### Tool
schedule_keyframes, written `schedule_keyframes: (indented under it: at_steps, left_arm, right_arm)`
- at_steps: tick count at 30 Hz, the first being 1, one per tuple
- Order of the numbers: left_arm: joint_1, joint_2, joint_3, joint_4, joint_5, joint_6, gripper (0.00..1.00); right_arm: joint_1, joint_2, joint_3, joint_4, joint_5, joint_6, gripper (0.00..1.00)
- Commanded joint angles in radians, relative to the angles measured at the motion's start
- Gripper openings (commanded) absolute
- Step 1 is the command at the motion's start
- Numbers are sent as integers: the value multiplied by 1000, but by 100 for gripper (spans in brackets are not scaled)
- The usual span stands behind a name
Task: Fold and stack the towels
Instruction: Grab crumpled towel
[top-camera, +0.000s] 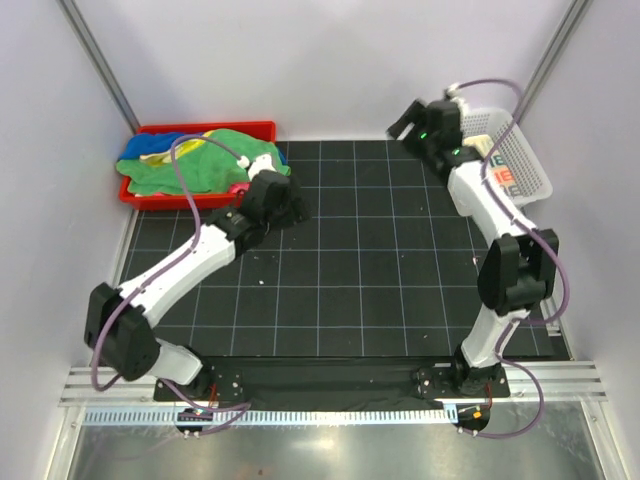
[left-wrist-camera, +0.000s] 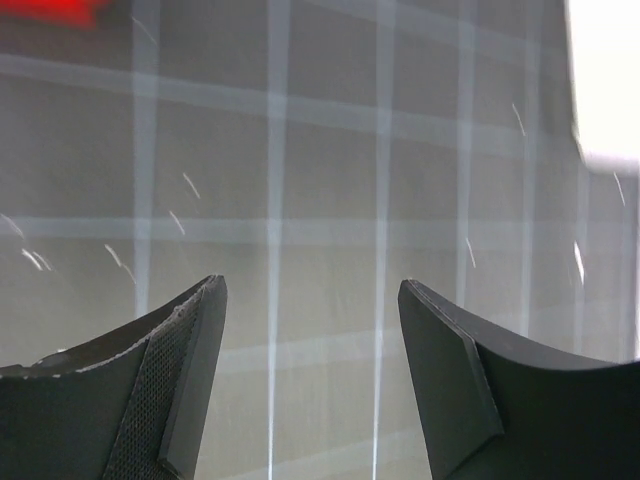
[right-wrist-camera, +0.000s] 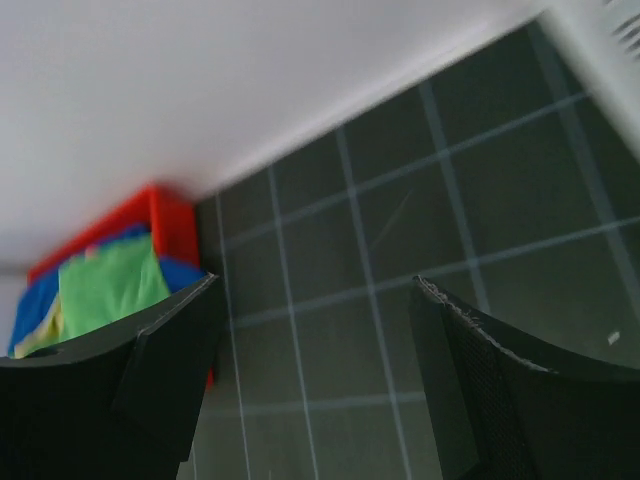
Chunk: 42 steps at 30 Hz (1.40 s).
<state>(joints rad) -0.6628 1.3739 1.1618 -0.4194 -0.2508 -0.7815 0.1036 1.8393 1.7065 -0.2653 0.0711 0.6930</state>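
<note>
My left gripper grabs the green towel (top-camera: 215, 162) by its loose end nearest the mat next, to draw it out lengthwise for folding.
Several towels lie heaped in the red tray (top-camera: 200, 128) at the back left: a green towel (top-camera: 215, 162) on top, a blue one (top-camera: 148, 150) and a yellow one (top-camera: 190, 141) under it, and a pink edge (top-camera: 238, 188) at the front. A cream towel with printed letters (top-camera: 497, 172) sits in the white mesh basket (top-camera: 527, 165) at the back right. My left gripper (top-camera: 290, 208) (left-wrist-camera: 310, 283) is open and empty, raised over the mat just right of the tray. My right gripper (top-camera: 401, 124) (right-wrist-camera: 316, 280) is open and empty, raised at the back, left of the basket.
The black gridded mat (top-camera: 370, 270) covers the table between the arms. The right wrist view shows the tray (right-wrist-camera: 165, 215) with the green towel (right-wrist-camera: 105, 285) far to the left. White walls close in the back and sides.
</note>
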Motion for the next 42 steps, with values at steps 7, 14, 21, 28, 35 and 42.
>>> schedule_keyframes:
  at_steps: [7,14,21,28,35,42]
  left_arm:
    - [230,473,442,31,-298,77,77]
    - [290,744,755,10,-288,208,77]
    - [290,811,846,-58,-288,196,74]
    - [292,807,819,-94,-286,169,70]
    - [290,757,733,-75,-295,157,68]
    - [292,757,734,-67,-309,159,51]
  right_arm:
    - [203,-239,-502,179,-24,-136,81]
    - [268,-255,-633,259,-76,-104,80]
    - [294,-213,-619,261,-76,-107,80]
    - [301,-198,-611,259,-83,-104,79]
    - [306,-187,-607,259,-83,-102,79]
    - [318,-199,-608,259,-76,-101,79]
